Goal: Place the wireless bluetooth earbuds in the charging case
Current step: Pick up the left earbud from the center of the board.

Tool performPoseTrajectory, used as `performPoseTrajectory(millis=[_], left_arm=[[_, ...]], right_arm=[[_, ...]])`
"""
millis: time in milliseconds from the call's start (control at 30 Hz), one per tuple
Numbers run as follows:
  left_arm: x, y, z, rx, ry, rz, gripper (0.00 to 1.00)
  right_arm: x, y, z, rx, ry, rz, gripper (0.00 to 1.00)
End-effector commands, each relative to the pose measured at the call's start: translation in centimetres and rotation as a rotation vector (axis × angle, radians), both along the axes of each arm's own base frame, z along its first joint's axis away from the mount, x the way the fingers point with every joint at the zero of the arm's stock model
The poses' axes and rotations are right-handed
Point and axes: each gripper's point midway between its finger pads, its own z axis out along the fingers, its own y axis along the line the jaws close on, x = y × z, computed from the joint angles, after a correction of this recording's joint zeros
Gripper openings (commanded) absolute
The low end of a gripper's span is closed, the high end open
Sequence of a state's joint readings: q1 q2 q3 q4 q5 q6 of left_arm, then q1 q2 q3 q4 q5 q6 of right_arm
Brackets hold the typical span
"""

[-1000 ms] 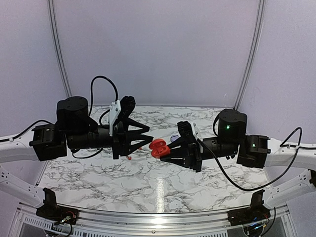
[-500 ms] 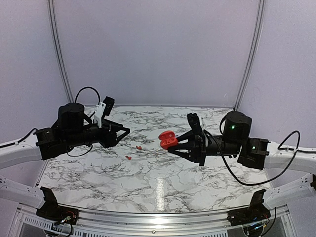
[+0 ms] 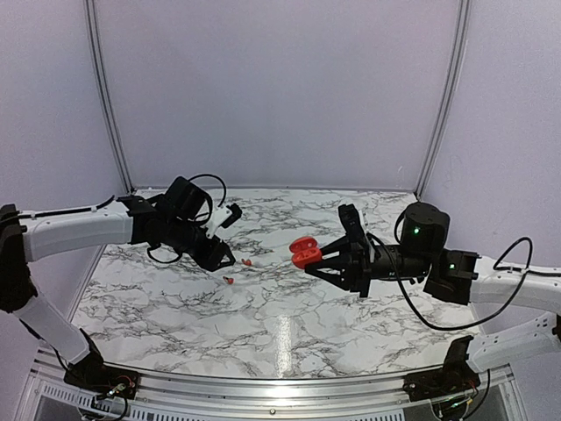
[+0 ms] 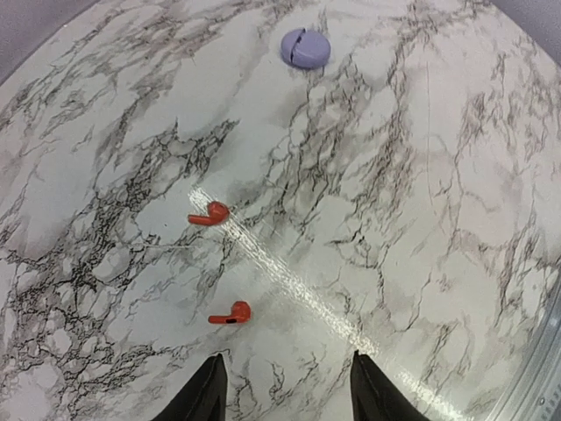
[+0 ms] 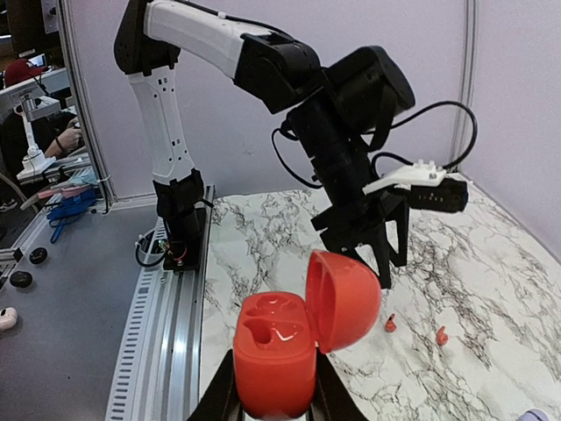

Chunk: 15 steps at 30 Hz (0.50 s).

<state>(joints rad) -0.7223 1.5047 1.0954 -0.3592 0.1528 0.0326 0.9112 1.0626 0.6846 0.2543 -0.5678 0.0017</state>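
Observation:
The left gripper grabs the nearer red earbud by its rounded head [image 3: 230, 281] next, which leaves the earbud's stem free to insert into the charging case [image 3: 304, 251].
Two small red earbuds lie on the marble table, one [image 4: 209, 214] farther out and one [image 4: 231, 312] just ahead of my left fingertips; the top view shows them too [image 3: 247, 261] [image 3: 229, 280]. My left gripper [image 4: 287, 358] hangs above the table beside the nearer earbud, open, with nothing between its fingers. The red charging case [image 5: 279, 351] is held above the table with its lid [image 5: 344, 298] swung open and both sockets showing empty. My right gripper [image 5: 273, 390] is shut on its base. In the top view the case [image 3: 304, 251] sits right of the earbuds.
A round lilac case [image 4: 305, 47] lies closed on the table beyond the earbuds. The left arm [image 5: 351, 96] stands across the right wrist view, over the earbuds [image 5: 390, 324]. A metal rail [image 3: 280, 386] runs along the near table edge.
My left arm has reached out and turned its gripper down over the earbuds, with its jaws spread wider. My right gripper has carried the open case slightly up and to the right.

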Motion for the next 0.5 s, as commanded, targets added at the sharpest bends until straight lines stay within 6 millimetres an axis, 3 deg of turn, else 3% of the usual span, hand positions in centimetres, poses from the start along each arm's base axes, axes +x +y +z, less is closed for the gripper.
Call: performPoseTrajectory(millis=[0, 233, 467], left_arm=[[-1.7, 0.1, -2.6, 0.160, 0.053, -0.236, 0.50], [-0.8, 1.0, -6.6, 0.402, 0.141, -0.376, 0.44], [0.7, 1.8, -8.6, 0.550, 0.164, -0.411, 0.34]], right_arm=[[-0.3, -0.5, 1.3, 0.046, -0.003, 0.006, 0.00], [-0.3, -0.8, 1.3, 0.043, -0.006, -0.002, 0.00], [-0.4, -0.7, 1.3, 0.048, 0.005, 0.008, 0.00]])
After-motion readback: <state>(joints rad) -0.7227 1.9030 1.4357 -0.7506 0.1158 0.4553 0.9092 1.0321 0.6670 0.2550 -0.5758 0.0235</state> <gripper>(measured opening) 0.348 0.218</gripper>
